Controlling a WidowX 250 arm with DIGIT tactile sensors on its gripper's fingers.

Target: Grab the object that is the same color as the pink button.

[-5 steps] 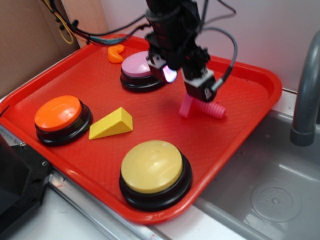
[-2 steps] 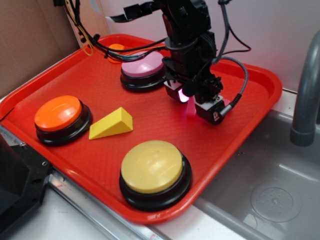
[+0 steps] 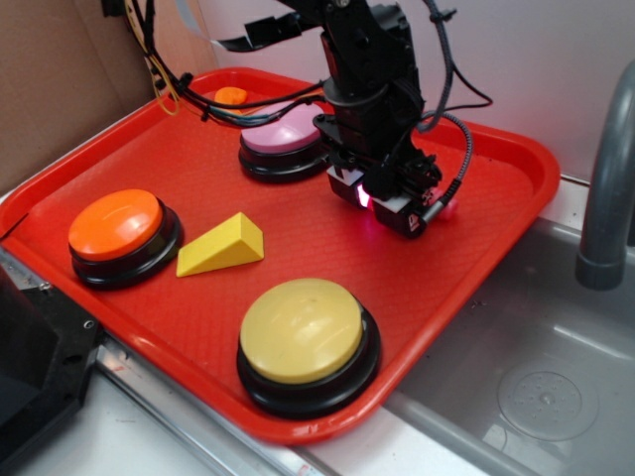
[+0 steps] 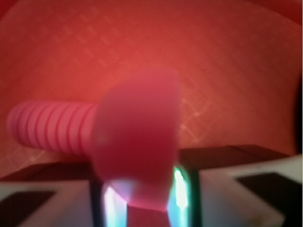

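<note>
Next, my gripper grabs the hot-pink bolt by its flat head (image 4: 137, 137) to pick up the pink button's match.
The hot-pink bolt, the object (image 4: 135, 137), fills the wrist view. Its flat head sits between my fingers and its ribbed shaft points left over the red tray (image 4: 213, 56). My gripper (image 4: 142, 201) is closed on the bolt's head, and lit strips show on both sides of the head. In the exterior view the gripper (image 3: 395, 210) is down on the tray (image 3: 496, 169) and hides the bolt except for a pink tip (image 3: 451, 208) at its right. The pink button (image 3: 281, 134) stands just behind and left of the gripper.
On the same tray stand an orange-topped button (image 3: 116, 226) at the left and a yellow-topped button (image 3: 301, 330) at the front. A yellow wedge (image 3: 222, 245) lies between them, and a small orange curved piece (image 3: 230, 95) sits at the back. A metal sink (image 3: 536, 387) and grey pipe (image 3: 603, 188) lie to the right.
The arm has turned and dropped onto the bolt. A second ago the bolt lay in plain sight beside the gripper; now the fingers straddle its head and hide most of it.
</note>
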